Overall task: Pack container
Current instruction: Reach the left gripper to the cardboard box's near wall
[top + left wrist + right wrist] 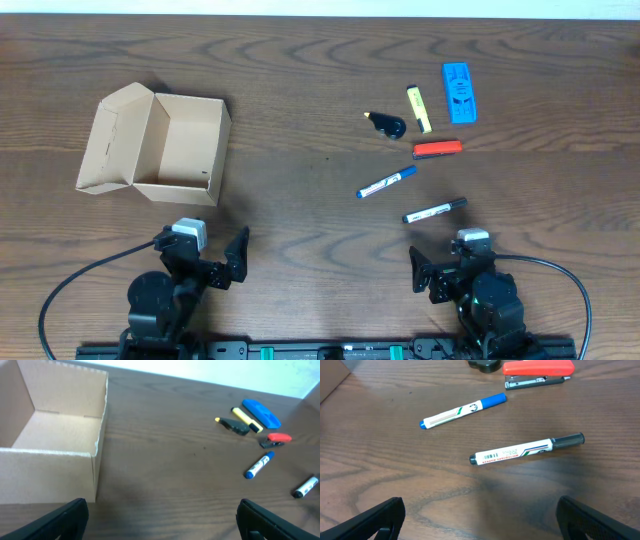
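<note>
My left gripper grips the top edge of the container's side opposite the flap lid next, to bring the container near the items. The container stays open for packing.
The tan cardboard container (175,150) stands open at the left, its flap lid folded out to the left; it also shows in the left wrist view (50,455), and what shows of its inside is bare. On the right lie a blue-capped marker (386,182), a black-capped marker (434,210), a red stapler (437,148), a yellow highlighter (418,108), a blue eraser (459,92) and a small black object (386,125). My left gripper (205,262) is open and empty, in front of the container. My right gripper (447,268) is open and empty, just in front of the black-capped marker (527,450).
The dark wood table (300,130) carries everything. The blue-capped marker (462,410) and red stapler (537,370) lie beyond the black-capped one in the right wrist view. Black cables loop at the front edge beside both arm bases.
</note>
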`<state>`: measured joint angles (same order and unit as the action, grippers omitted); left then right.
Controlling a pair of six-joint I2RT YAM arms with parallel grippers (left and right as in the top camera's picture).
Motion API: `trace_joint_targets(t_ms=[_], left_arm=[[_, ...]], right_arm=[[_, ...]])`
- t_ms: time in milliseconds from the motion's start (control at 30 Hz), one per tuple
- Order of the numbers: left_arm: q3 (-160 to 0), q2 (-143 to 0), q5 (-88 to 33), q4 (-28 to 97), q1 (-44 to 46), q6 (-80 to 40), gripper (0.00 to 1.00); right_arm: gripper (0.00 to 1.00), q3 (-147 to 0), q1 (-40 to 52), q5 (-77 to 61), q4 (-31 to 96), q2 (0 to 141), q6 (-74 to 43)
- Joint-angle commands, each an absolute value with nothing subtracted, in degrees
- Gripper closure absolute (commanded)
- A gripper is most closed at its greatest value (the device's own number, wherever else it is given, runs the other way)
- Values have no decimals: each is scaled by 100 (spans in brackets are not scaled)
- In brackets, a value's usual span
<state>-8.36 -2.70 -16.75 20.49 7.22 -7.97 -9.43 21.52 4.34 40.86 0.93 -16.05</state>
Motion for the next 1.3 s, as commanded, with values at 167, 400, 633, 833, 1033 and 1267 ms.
trace_joint_targets(t_ms=[167, 400, 633, 833, 1033, 1267], left_arm=[[-2357, -2010, -1435, 2049, 705, -445, 5], [-4034, -4204, -707, 2689, 705, -276, 5], [-5752, -6434, -532, 3767, 705, 27, 5], [-6156, -7688, -569, 3544, 705, 266, 5], [-6156, -8447, -40, 3343, 692, 283, 5], [-6156, -9065, 62, 3142, 692, 285, 5]], right_arm=[[1, -921, 2141, 423, 4095, 34, -1538], [1, -921, 2141, 425, 4093, 34, -1538], [1, -921, 2141, 423, 4093, 34, -1538], [1, -921, 2141, 425, 4093, 34, -1538], [1, -921, 2141, 425, 4093, 34, -1538], [1, -921, 2141, 425, 4093, 34, -1538]])
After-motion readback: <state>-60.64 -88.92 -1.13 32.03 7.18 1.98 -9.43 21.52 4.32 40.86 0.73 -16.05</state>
